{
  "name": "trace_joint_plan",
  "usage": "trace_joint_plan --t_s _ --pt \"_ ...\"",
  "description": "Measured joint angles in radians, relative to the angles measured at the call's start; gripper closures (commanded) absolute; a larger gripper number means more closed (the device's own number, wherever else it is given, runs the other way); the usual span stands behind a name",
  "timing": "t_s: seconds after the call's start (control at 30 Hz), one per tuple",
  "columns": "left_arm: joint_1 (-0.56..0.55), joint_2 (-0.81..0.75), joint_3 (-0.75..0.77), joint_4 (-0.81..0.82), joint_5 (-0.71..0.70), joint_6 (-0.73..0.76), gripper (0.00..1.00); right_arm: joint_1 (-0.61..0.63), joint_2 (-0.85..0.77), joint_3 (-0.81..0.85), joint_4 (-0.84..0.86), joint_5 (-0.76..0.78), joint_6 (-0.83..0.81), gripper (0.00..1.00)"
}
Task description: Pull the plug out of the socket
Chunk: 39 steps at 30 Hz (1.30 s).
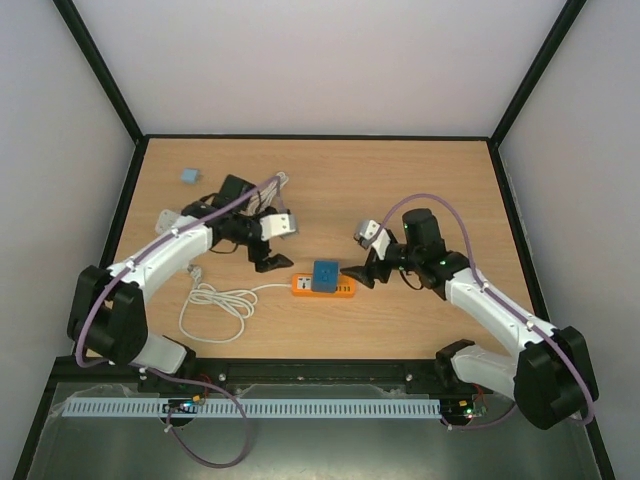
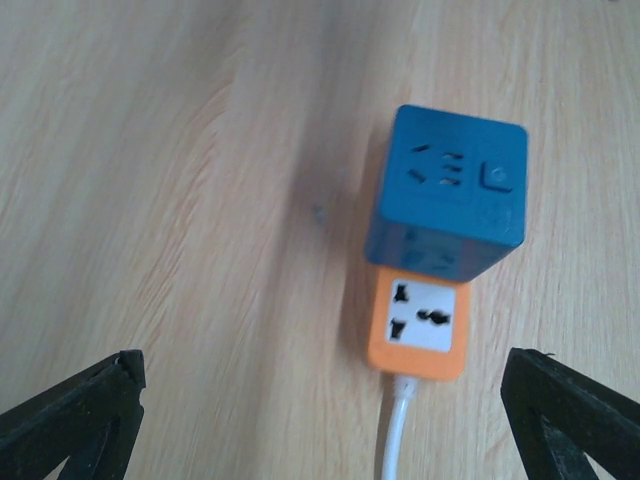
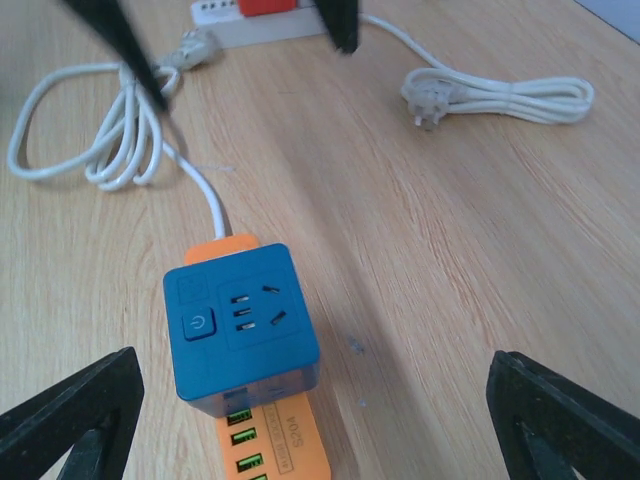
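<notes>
I should next grab the blue cube plug (image 1: 325, 273) (image 2: 449, 190) with my left gripper by its opposite sides across the orange power strip, and leave the power strip's USB end free. Then I can pull the plug off.
A blue cube plug (image 1: 325, 273) sits plugged into an orange power strip (image 1: 324, 288) at the middle of the table. My left gripper (image 1: 269, 257) is open, just left of the strip and apart from it. In the left wrist view the cube (image 2: 450, 190) and strip (image 2: 418, 322) lie ahead between the spread fingers (image 2: 80, 412). My right gripper (image 1: 360, 275) is open, just right of the cube. In the right wrist view the cube (image 3: 240, 330) stands on the strip (image 3: 275, 445), between the open fingers (image 3: 570, 420) and not touched.
The strip's white cord (image 1: 215, 305) coils at the front left. A small blue-grey block (image 1: 187, 175) lies at the far left. A white power strip (image 3: 260, 15) and a second coiled white cable (image 3: 500, 95) lie beyond the left arm.
</notes>
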Motion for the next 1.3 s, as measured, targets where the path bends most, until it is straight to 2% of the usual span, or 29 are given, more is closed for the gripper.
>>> trace_joint_plan --t_s 0.07,0.27,0.73,0.87,1.13,1.3 --pt "-0.074 0.010 -0.013 0.040 -0.031 -0.011 0.01 -0.028 0.000 0.000 0.006 -0.032 0.049 0.08" --pt "-0.180 0.039 -0.040 0.121 -0.074 -0.027 0.01 -0.050 -0.002 0.000 0.033 -0.128 0.213 0.08" --pt "-0.319 0.155 -0.054 0.227 -0.112 -0.034 0.02 -0.050 -0.016 -0.026 -0.012 -0.094 0.077 0.08" --pt "-0.338 0.191 -0.054 0.234 -0.117 -0.045 0.09 -0.050 -0.014 -0.050 -0.011 -0.091 0.050 0.08" --pt "-0.340 0.194 -0.055 0.248 -0.132 -0.051 0.40 -0.037 0.026 -0.077 0.063 -0.087 0.035 0.08" --pt "-0.330 0.163 -0.094 0.268 -0.138 -0.035 0.48 0.027 0.078 -0.091 0.135 -0.073 0.039 0.08"
